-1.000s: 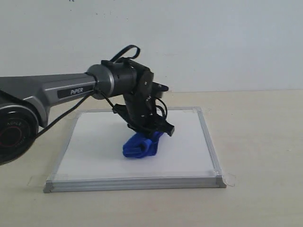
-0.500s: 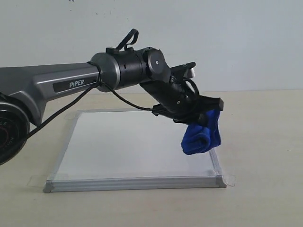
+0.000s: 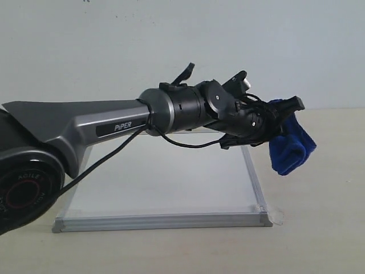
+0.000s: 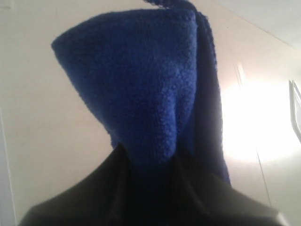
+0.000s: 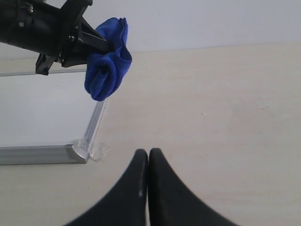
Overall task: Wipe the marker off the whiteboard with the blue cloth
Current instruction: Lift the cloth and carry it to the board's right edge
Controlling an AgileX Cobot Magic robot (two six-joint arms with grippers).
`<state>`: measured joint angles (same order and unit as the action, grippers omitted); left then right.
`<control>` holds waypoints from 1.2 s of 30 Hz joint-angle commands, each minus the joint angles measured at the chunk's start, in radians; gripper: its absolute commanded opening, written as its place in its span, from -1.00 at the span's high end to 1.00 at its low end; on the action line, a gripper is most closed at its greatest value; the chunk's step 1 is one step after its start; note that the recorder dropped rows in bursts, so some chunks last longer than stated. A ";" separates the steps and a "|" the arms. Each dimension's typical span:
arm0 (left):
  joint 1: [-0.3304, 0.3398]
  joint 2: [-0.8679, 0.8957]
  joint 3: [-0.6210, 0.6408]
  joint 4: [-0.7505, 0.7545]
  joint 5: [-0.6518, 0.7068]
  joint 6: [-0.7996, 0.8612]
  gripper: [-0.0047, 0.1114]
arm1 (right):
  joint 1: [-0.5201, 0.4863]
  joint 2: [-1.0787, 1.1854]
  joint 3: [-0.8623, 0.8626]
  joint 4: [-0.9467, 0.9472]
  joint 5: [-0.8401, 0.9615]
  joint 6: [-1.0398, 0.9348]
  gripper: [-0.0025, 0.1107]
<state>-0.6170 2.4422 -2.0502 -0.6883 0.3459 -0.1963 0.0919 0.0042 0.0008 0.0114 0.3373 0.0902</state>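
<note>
The blue cloth's lower edge hangs above the tabletop beside the whiteboard (image 3: 171,188), so the robot's left gripper should stay closed on the cloth and lower about 9 cm before it lets go.
My left gripper (image 3: 285,117) is shut on the blue cloth (image 3: 291,145), which hangs bunched in the air just past the right edge of the whiteboard (image 3: 171,188). In the left wrist view the blue cloth (image 4: 146,89) fills the space above the dark jaws. The right wrist view shows the blue cloth (image 5: 107,70) dangling over the whiteboard's (image 5: 42,108) corner. No red marker line shows on the board's visible surface. My right gripper (image 5: 148,154) is shut on nothing, low over the bare tabletop beside the board.
The beige tabletop (image 3: 319,217) surrounds the board. A clear tape tab (image 5: 99,150) sticks out at the board's near right corner. The left arm's body (image 3: 114,123) spans the board's rear part. A pale wall (image 3: 285,45) rises behind.
The left gripper has lifted the cloth off the board's middle and swung it rightward, past the board's right edge and higher above the table.
</note>
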 commanded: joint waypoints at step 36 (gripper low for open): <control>0.023 0.132 0.001 -0.011 -0.028 -0.073 0.85 | -0.002 -0.004 -0.001 0.001 -0.007 0.000 0.96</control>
<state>-0.5893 2.5785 -2.0502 -0.6845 0.3305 -0.2676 0.0919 0.0042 0.0008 0.0114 0.3373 0.0902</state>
